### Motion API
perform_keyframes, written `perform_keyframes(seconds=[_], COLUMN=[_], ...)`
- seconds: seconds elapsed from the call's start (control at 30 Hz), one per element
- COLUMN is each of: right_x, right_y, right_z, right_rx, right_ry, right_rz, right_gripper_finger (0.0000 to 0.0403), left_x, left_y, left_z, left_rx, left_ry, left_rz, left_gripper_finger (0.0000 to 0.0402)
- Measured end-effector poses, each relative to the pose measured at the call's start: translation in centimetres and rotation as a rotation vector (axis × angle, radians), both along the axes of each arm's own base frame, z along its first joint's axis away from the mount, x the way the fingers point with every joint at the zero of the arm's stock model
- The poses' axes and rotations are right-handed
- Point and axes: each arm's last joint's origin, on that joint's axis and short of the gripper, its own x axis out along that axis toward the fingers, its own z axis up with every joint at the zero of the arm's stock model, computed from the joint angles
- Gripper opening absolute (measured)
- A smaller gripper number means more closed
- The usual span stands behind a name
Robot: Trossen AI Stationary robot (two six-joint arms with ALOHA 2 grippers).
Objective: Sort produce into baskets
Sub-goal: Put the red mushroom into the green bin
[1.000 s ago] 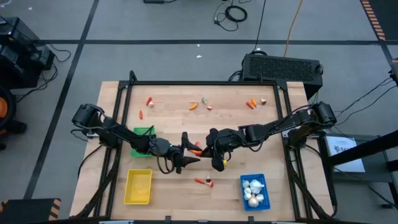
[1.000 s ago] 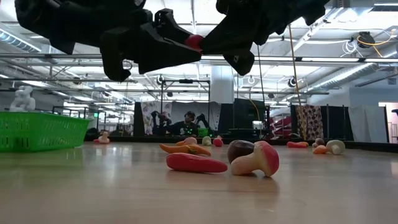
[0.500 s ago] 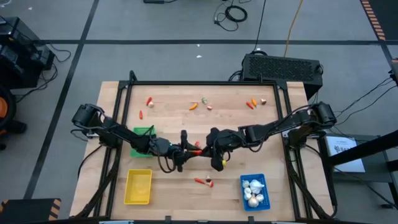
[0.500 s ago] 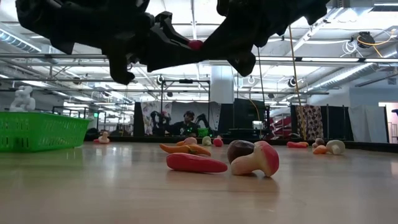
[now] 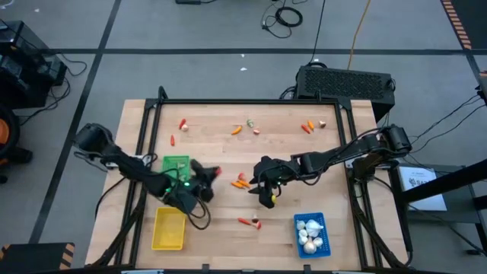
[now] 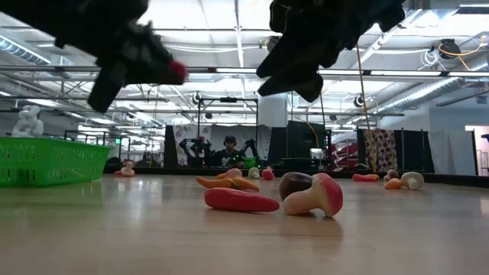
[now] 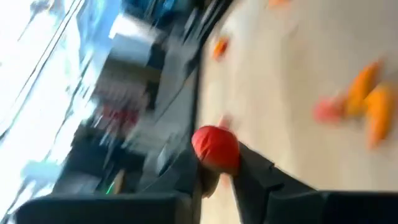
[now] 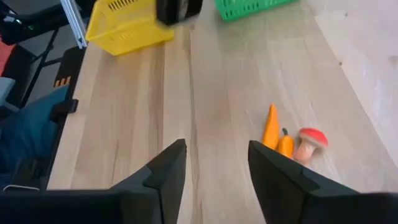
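The red cap [image 5: 217,170] in my left gripper hangs beside the green basket [image 5: 176,165], outside its rim, so my left gripper should move the cap about 16 cm across, over the basket, and lower it about 7 cm before opening.
My left gripper [image 5: 210,174] hangs over the table just right of the green basket [image 5: 176,165]. It is shut on a small round red piece of produce [image 7: 214,147], which also shows in the low view [image 6: 177,72]. My right gripper [image 8: 214,158] stands open above the table's middle [image 5: 261,187], with nothing between its fingers. On the table under it lie two orange pieces [image 5: 242,181]. A yellow basket [image 5: 169,228] stands at the near left. The blue basket [image 5: 311,234] at the near right holds white garlic bulbs. My left gripper pinches the red piece's sides [image 7: 219,163] between the free ends of its two fingers. The fingers point toward the table's right edge, about level. The piece sticks out past the fingertips [image 6: 164,69] and hangs clear of the table.
A red piece [image 5: 245,221] and a mushroom [image 5: 257,224] lie near the front edge. More small pieces lie along the far side, some on the left [image 5: 183,123], some in the middle [image 5: 237,129] and some on the right [image 5: 307,127]. That red piece and mushroom lie between the yellow and blue baskets.
My left gripper has shut on the red piece that my right gripper held at the table's middle. My right gripper has opened and let go. My left gripper has then drawn back toward the table's left edge and the green basket, carrying the piece clear of the table.
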Motion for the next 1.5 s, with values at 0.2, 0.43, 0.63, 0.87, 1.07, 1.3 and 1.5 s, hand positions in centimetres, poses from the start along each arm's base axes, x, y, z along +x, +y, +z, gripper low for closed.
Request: perform_keyframes(seconds=[0.2,0.43,0.63,0.87,1.07,1.3,1.5], right_x=[-0.1,0.0,0.0,0.0,0.0,0.1,0.1], right_y=[0.0,0.0,-0.1,-0.1,-0.1,-0.5,-0.7], right_z=[-0.1,-0.1,0.0,0.0,0.0,0.0,0.0], right_rx=[0.012,0.008,-0.006,-0.006,-0.012,-0.02,-0.02], right_ry=[0.014,0.009,0.002,0.001,-0.001,-0.006,-0.006], right_rz=[-0.01,-0.004,0.005,0.005,0.01,0.005,-0.001], right_gripper_finger=[0.0169,0.0169,0.0169,0.0169,0.0169,0.0169,0.0169], left_x=[-3.3,-6.6,-8.5,-9.2,-9.6,-9.3,-9.3], left_y=[2.1,6.2,6.8,6.9,7.1,7.1,7.1], left_z=[0.7,1.5,1.8,1.2,0.8,0.5,0.5], left_rx=[-0.31,-0.859,-1.089,-1.142,-1.056,-1.034,-1.029], left_ry=[-0.089,0.011,0.158,0.149,0.181,0.185,0.185], left_rz=[0.17,0.441,0.549,0.735,0.798,0.807,0.808], left_gripper_finger=[0.0068,0.0068,0.0068,0.0072,0.0116,0.0168,0.0173])
